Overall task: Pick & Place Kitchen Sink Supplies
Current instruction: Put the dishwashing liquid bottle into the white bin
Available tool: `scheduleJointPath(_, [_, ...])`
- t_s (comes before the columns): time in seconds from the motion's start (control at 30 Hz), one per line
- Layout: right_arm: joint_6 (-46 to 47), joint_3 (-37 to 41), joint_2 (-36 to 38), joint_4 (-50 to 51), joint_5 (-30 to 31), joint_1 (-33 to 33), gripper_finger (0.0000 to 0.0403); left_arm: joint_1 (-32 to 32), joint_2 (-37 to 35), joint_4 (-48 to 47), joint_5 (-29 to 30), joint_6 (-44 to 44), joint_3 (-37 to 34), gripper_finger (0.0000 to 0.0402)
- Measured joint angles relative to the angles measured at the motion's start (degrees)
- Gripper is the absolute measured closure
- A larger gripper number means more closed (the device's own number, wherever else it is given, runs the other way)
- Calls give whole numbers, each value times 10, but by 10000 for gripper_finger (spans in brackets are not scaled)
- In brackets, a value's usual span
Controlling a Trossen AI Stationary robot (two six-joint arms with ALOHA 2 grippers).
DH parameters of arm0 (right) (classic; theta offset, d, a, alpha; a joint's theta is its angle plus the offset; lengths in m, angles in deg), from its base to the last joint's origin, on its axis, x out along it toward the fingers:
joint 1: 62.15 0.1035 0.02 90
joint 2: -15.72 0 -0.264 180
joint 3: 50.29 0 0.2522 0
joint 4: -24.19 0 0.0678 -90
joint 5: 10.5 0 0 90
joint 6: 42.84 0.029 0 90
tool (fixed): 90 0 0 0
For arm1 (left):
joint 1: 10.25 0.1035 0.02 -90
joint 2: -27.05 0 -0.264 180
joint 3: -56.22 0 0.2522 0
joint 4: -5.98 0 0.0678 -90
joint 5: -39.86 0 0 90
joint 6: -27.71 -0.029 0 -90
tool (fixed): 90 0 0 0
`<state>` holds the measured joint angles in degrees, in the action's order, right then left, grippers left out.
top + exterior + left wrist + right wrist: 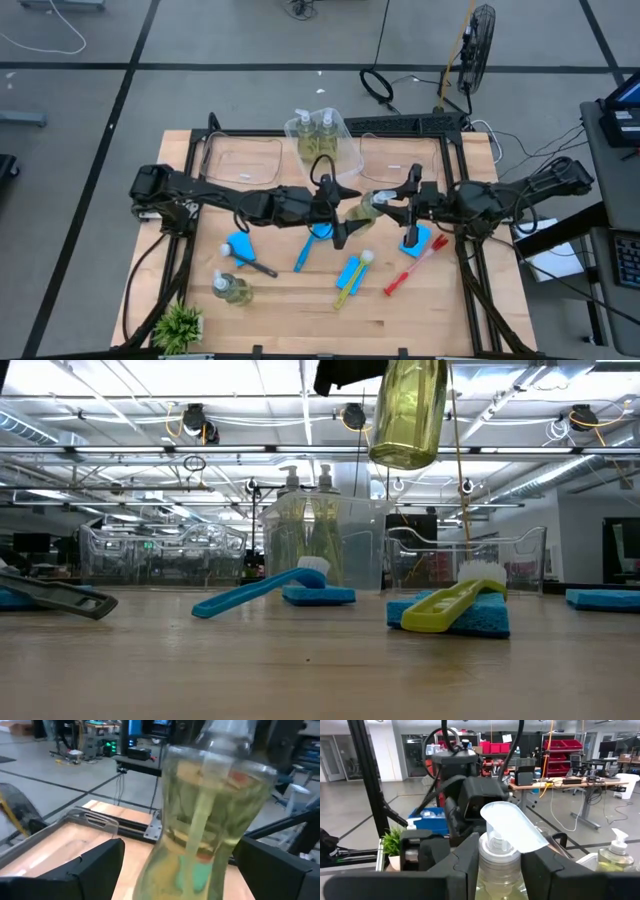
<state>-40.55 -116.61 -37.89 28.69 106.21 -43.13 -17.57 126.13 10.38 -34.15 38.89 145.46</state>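
My left gripper should next grip the bottle by its rounded body (361,212) to put the pump bottle into the clear bin (345,160).
A clear pump bottle of yellowish soap (366,205) hangs in the air over the table's middle, and it also shows in the low view (408,410). My right gripper (392,203) is shut on it. My left gripper (350,212) is open, with one finger (95,865) on each side of the bottle's body (210,820); I cannot tell whether they touch it. Two more bottles (320,135) stand in a clear bin at the back. A fourth bottle (230,290) stands on the table at the near left. My right gripper pinches the bottle's neck (497,870), just under the white pump head (512,827), between its two fingers (465,865). The fingers come level from the table's right side. The bottle hangs below them, base down, lifted well clear of the table (405,455).
Blue sponges (240,245) (417,237) (350,270), a blue brush (305,250), a yellow-green brush (345,288), a red brush (415,265) and a black brush (255,266) lie on the table. Clear bins (245,160) (385,150) stand at the back. A potted plant (180,325) stands at the near left corner.
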Motion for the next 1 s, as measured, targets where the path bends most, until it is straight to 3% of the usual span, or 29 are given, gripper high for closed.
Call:
scheduleJointPath(0.13, [6, 0, -14, -9, 0, -3, 301, 7, 8, 25, -19, 12, 0, 48])
scheduleJointPath(0.43, [35, 0, -45, -47, -76, -44, 301, 17, 32, 45, -43, 44, 0, 61])
scheduleJointPath(0.53, [45, 0, -47, -45, -89, -54, 300, 17, 32, 34, -42, 44, 0, 92])
scheduleJointPath(0.8, [57, 0, -43, -41, -88, -61, 294, 17, 31, 29, -47, 21, 0, 225])
scheduleJointPath(1.0, [42, -1, -42, -32, -87, -67, 279, 17, 23, 17, -18, -7, 0, 229])
